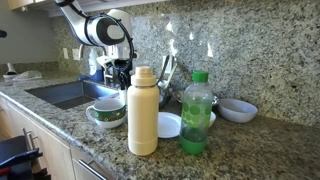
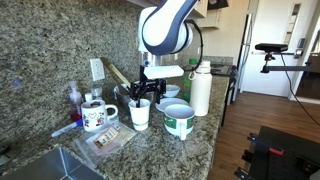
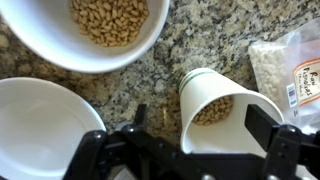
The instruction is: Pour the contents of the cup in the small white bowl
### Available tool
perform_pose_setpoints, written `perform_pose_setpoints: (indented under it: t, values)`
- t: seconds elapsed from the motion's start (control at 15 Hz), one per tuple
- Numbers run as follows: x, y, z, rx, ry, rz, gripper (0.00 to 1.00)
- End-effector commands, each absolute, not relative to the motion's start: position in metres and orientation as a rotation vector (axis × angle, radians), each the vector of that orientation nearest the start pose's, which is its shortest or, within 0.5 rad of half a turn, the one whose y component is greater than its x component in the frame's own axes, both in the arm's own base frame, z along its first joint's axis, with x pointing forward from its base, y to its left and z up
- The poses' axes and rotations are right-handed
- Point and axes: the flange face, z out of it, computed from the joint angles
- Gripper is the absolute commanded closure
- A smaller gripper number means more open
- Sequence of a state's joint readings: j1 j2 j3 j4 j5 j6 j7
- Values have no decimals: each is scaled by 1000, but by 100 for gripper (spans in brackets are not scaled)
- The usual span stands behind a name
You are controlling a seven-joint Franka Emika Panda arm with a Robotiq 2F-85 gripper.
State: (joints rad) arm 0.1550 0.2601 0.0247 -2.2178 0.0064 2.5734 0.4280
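I should close to catch the cup: the cup's near rim is between my fingers, level with them in an exterior view.
The cup (image 3: 228, 122) is white with a thin green band and holds pale nuts. It stands on the granite counter, also seen in an exterior view (image 2: 140, 115). My gripper (image 3: 203, 120) is open and straddles one side of the cup's rim, with one finger over the opening; it also shows in both exterior views (image 2: 146, 92) (image 1: 122, 72). The small white bowl (image 1: 237, 109) sits on the counter beyond the green bottle, away from the gripper. It is out of the wrist view.
A deeper patterned bowl (image 3: 100, 30) (image 2: 179, 121) holding nuts sits next to the cup. A flat white dish (image 3: 40, 125) (image 1: 168, 124), a cream flask (image 1: 143, 110), a green bottle (image 1: 197, 112), a mug (image 2: 95, 114), a food bag (image 3: 295, 70) and a sink (image 1: 65, 94) stand nearby.
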Motion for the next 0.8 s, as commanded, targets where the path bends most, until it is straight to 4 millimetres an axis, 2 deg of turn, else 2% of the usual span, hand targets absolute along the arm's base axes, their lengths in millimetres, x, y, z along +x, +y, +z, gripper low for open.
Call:
perform_pose_setpoints:
  t: [0.0,0.27,0.33,0.4,0.73]
  values:
    - [542,94,274,-3079,429,-145,0]
    - [544,91,273,-3083,435,-142,0]
    - [544,90,273,-3084,436,-141,8]
    - [544,89,273,-3085,438,-141,26]
    - [546,88,273,-3091,435,-141,64]
